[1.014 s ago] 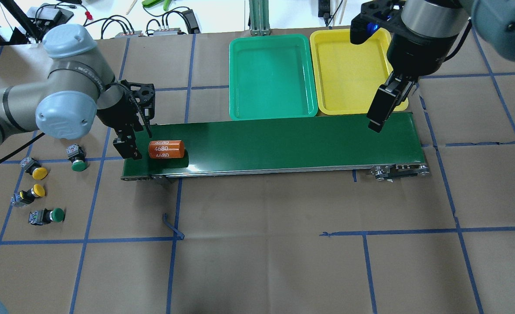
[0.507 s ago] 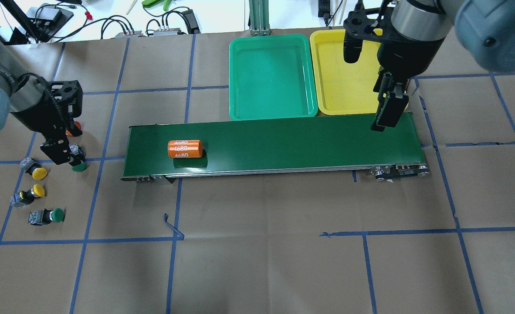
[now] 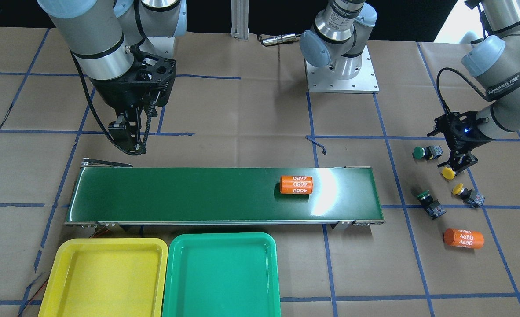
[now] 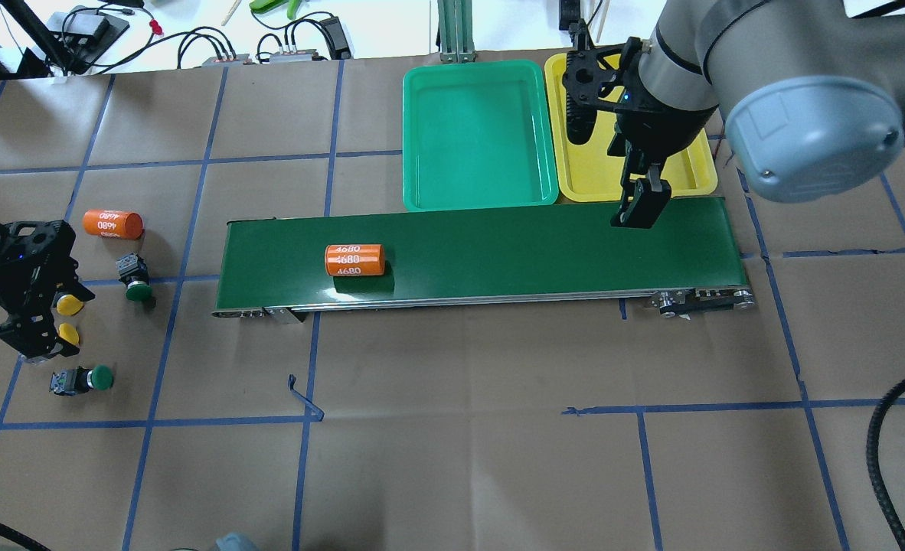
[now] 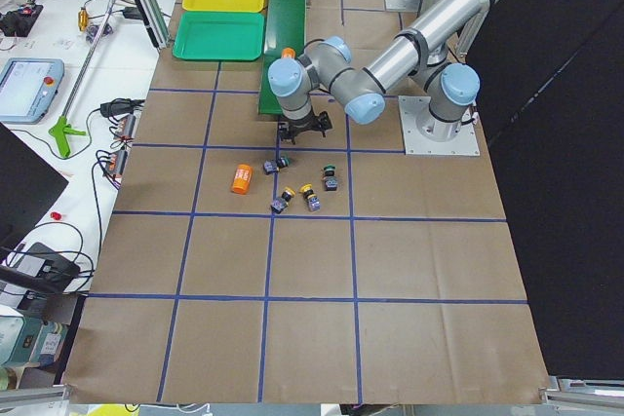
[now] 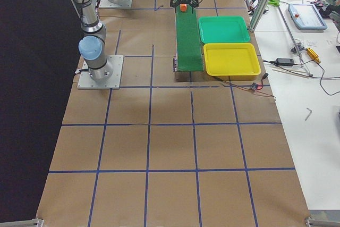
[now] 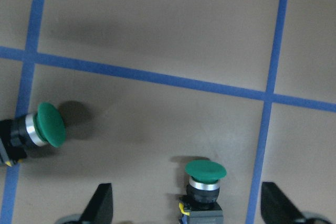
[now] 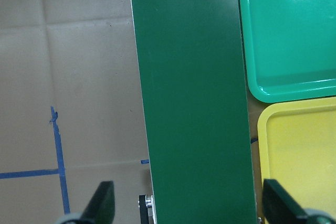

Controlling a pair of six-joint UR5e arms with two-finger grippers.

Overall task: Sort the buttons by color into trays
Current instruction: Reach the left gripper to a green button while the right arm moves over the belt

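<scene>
My left gripper grabs the button by its flat-sided block (image 3: 434, 152) next, since the green cap (image 3: 418, 152) is round and flares out.
Four buttons lie on the paper left of the belt: a green one (image 4: 138, 285), two yellow ones (image 4: 70, 304) (image 4: 68, 334) and a second green one (image 4: 93, 377). My left gripper (image 4: 33, 325) hovers over the yellow pair, open and empty. In the left wrist view its fingertips (image 7: 102, 203) frame a green button (image 7: 205, 179), and the other green button (image 7: 39, 127) lies at the left. The green tray (image 4: 477, 191) and the yellow tray (image 4: 590, 180) stand empty behind the belt. My right gripper (image 4: 636, 210) is open and empty above the belt's right end.
A dark-green conveyor belt (image 4: 514, 252) crosses the middle and carries an orange "4680" cylinder (image 4: 354, 259). A second orange cylinder (image 4: 112, 223) lies on the paper beside the buttons. Cables and tools lie beyond the table's far edge.
My left arm swung from the belt's left end out over the buttons. The cylinder on the belt moved right. My right gripper shifted left along the belt.
</scene>
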